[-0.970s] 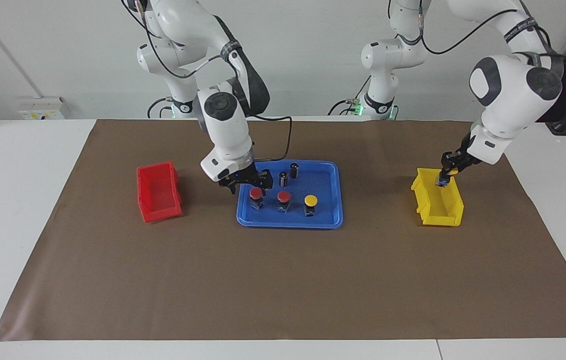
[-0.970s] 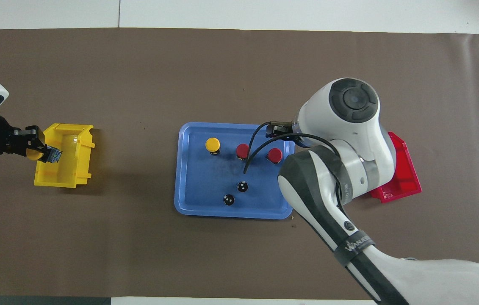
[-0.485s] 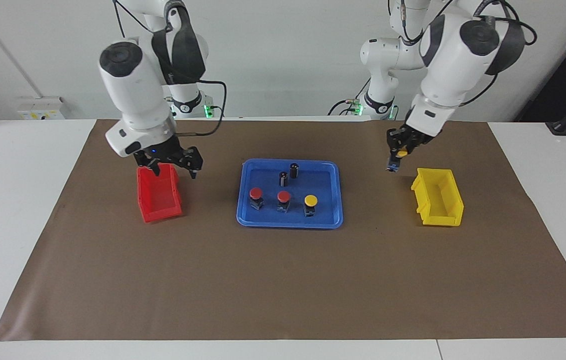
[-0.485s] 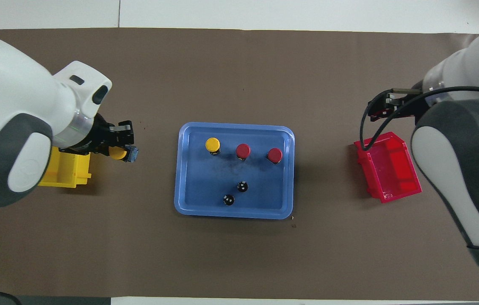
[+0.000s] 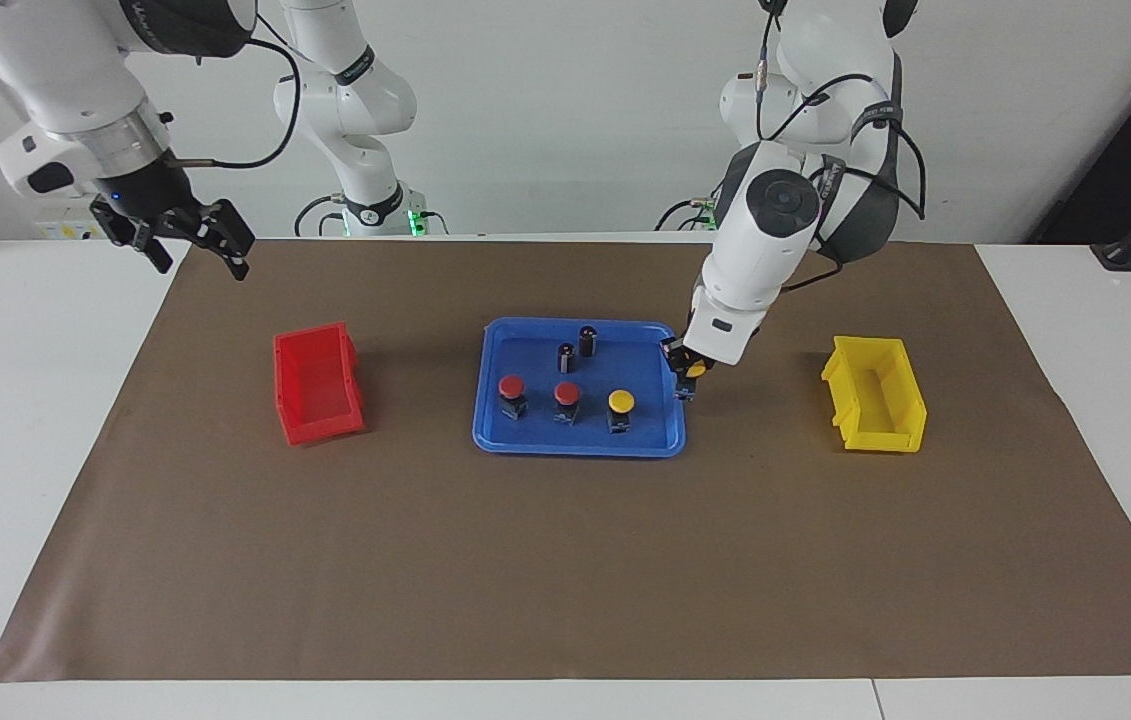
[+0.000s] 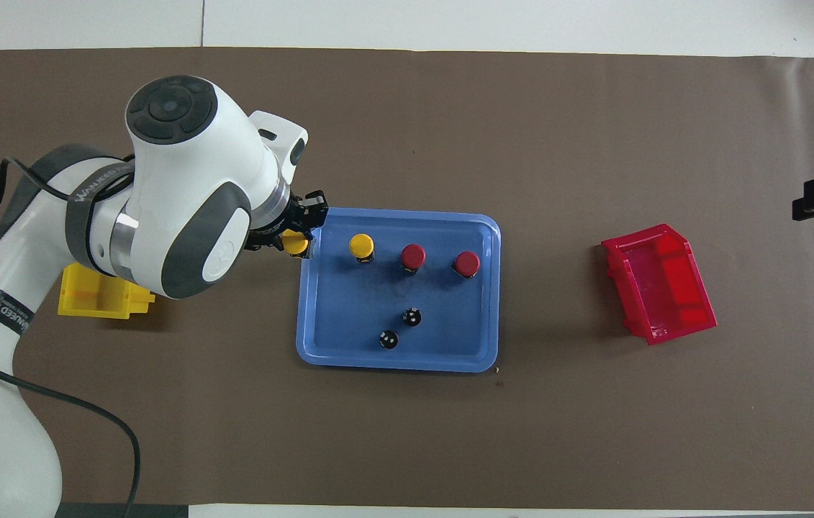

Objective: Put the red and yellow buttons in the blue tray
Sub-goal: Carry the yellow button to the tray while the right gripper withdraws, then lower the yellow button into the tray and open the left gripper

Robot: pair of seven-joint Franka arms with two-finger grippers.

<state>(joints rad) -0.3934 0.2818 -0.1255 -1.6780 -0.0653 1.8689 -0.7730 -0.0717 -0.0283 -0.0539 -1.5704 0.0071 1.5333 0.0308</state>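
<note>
The yellow button hangs outside the blue tray's rim in the overhead view. My left gripper should stay closed on it and lower it about 7 cm while moving about 3 cm across, over the bottom of the blue tray, before opening to let go.
The blue tray (image 5: 575, 450) (image 6: 349, 309) lies mid-table. In it stand two red buttons (image 5: 511, 387) (image 5: 567, 393) (image 6: 466, 263) (image 6: 413, 255) and one yellow button (image 5: 621, 401) (image 6: 361, 246) in a row. My left gripper (image 5: 690, 378) (image 6: 296, 242) is shut on a second yellow button (image 5: 696, 371) (image 6: 296, 244). It hangs just over the tray's rim at the left arm's end. My right gripper (image 5: 200, 262) is open with nothing in it, raised high over the mat's side edge at the right arm's end.
Two capless dark cylinders (image 5: 576, 350) (image 6: 401, 327) stand in the tray, nearer the robots than the row of buttons. A red bin (image 5: 317, 385) (image 6: 658, 284) sits toward the right arm's end. A yellow bin (image 5: 875, 392) (image 6: 101, 298) sits toward the left arm's end.
The left gripper has carried the yellow button from the yellow bin to the tray's edge. The right gripper, open, has left the tray, passed over the red bin and risen toward the table's end.
</note>
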